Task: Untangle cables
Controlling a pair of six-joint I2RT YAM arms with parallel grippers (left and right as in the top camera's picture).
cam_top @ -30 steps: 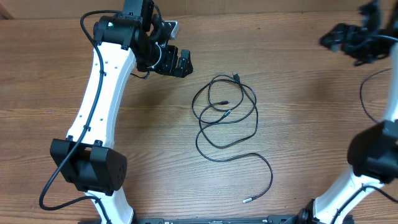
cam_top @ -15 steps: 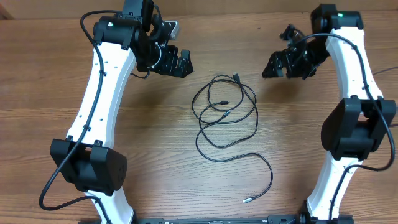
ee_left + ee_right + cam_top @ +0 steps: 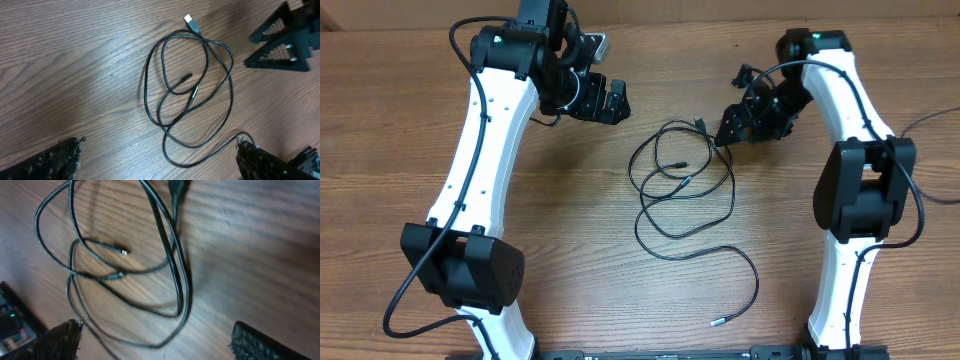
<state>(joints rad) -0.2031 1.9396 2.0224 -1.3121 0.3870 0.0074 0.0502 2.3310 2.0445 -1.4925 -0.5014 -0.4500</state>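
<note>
I should grab only the outer loop of the tailed cable beside my right gripper. Then I can lift the loop free and untangle the cables.
The cables (image 3: 682, 183) lie tangled in loose black loops in the middle of the table, with one tail ending in a small plug (image 3: 717, 322) near the front. My left gripper (image 3: 612, 101) hovers open to the upper left of the tangle, apart from it. In the left wrist view the loops (image 3: 146, 87) and a silvery plug (image 3: 190, 21) lie ahead of the open left gripper (image 3: 157, 157). My right gripper (image 3: 732, 128) is open just beside the tangle's upper right. The right wrist view shows blurred cable loops (image 3: 177, 265) above the open right gripper (image 3: 160, 339), which holds nothing.
The wooden table (image 3: 820, 280) carries only the cables. Both white arms rise from bases at the front edge, left (image 3: 470, 270) and right (image 3: 860, 200). The right gripper's fingers (image 3: 280, 40) show in the left wrist view, at the upper right.
My right arm has swung in from the far right edge to the upper right of the tangle. The left arm and the cables have not moved.
</note>
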